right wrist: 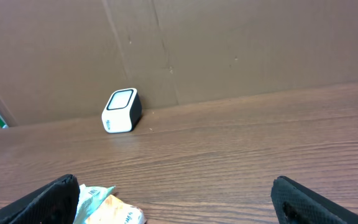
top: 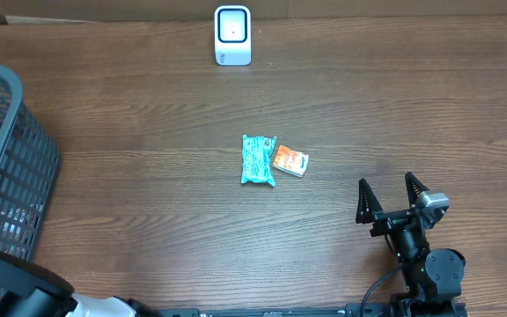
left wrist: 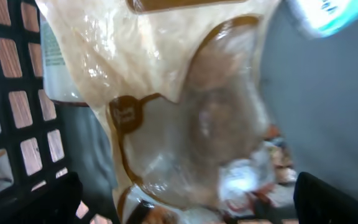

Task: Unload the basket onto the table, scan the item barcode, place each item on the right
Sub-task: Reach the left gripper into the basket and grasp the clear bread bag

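Note:
My left gripper will grab the bag from above across its clear section next. The bag's brown-trimmed end and bottom will stay free, so the barcode can be scanned.
A white barcode scanner (top: 232, 35) stands at the table's far edge and also shows in the right wrist view as the scanner (right wrist: 122, 111). A teal packet (top: 257, 159) and a small orange packet (top: 290, 161) lie side by side mid-table. My right gripper (top: 394, 195) hovers open to their right and nearer the front, its jaws (right wrist: 179, 205) wide with nothing between them. My left gripper (left wrist: 188, 211) is open inside the basket, close over a clear plastic bag with brown trim (left wrist: 185, 118). I cannot tell whether its fingers touch the bag.
A dark mesh basket (top: 25, 150) holding several packaged goods stands at the left edge. A brown cardboard wall (right wrist: 229, 43) rises behind the scanner. The left arm's base (top: 20, 286) sits at the front left corner.

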Motion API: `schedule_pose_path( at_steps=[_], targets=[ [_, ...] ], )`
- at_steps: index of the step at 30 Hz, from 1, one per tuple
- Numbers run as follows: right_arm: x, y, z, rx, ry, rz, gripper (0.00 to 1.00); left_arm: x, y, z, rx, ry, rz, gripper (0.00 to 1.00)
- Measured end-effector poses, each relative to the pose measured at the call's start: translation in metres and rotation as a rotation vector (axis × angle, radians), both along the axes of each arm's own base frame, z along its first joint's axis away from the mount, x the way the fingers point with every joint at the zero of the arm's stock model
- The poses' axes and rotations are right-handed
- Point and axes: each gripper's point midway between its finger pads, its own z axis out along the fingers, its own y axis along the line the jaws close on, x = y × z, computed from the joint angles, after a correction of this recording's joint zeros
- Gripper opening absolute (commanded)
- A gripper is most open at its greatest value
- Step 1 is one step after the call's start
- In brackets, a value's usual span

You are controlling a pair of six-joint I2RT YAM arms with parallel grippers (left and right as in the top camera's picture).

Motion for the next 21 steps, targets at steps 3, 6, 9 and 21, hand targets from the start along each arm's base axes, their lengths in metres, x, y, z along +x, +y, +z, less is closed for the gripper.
schedule_pose_path(
  at_steps=[3,6,9,21],
  targets=[
    [0.000,0.000,0.000,0.000,0.000,0.000,1.00,-0.004,0.001,-0.014,0.015,0.022,-0.001,1.00],
    [0.000,0.000,0.000,0.000,0.000,0.000,1.00,-0.003,0.005,-0.022,0.037,0.016,-0.002,1.00],
    [0.000,0.000,0.000,0.000,0.001,0.000,1.00,-0.001,0.008,-0.031,0.058,0.003,-0.001,1.00],
    [0.000,0.000,0.000,0.000,0.000,0.000,1.00,0.003,0.011,-0.060,0.104,-0.060,0.032,0.93]
  ],
)
